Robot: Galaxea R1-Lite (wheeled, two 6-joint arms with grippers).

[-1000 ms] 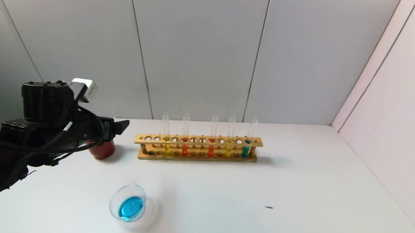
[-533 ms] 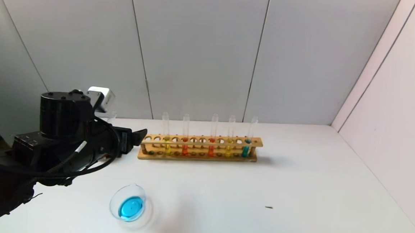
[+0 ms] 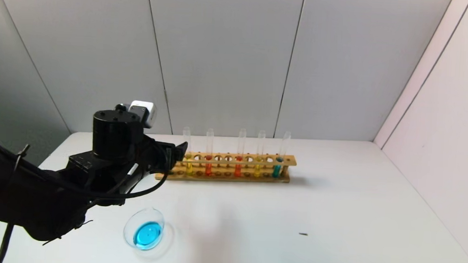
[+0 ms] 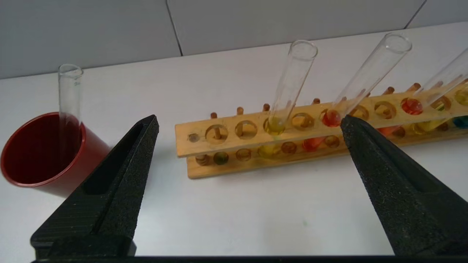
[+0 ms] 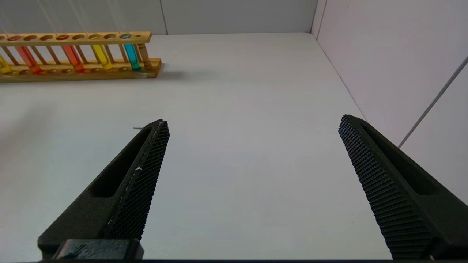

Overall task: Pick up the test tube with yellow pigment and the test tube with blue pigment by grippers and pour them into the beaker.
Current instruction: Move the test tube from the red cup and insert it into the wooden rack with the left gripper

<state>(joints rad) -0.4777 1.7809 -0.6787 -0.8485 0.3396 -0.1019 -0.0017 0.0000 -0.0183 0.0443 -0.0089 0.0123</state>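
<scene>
Next, my left gripper grabs the yellow tube by its clear upper part [image 3: 187, 138], since the wooden rack [image 3: 223, 175] surrounds the tube's lower half.
My left gripper [image 3: 177, 153] is open and empty, just in front of the left end of the wooden rack [image 3: 223, 175]. In the left wrist view its fingers [image 4: 249, 118] frame the nearest test tube with yellow pigment [image 4: 289, 82], without touching it. That tube [image 3: 188, 167] stands in the rack; a second yellow one [image 3: 257, 170] stands farther right. The beaker [image 3: 144, 232] sits near the table's front and holds cyan-blue liquid. A tube with blue liquid shows at the rack's right end. My right gripper [image 5: 252, 120] is open and empty over bare table at the right.
The rack also holds two orange-red tubes [image 3: 208, 167] [image 3: 237, 169]. A red cup [image 4: 44, 153] with an empty clear tube [image 4: 69, 91] stands left of the rack, hidden by my arm in the head view.
My left arm has swung right, from beside the red cup to the rack's left end, and now covers the cup in the head view. Nothing else moved.
</scene>
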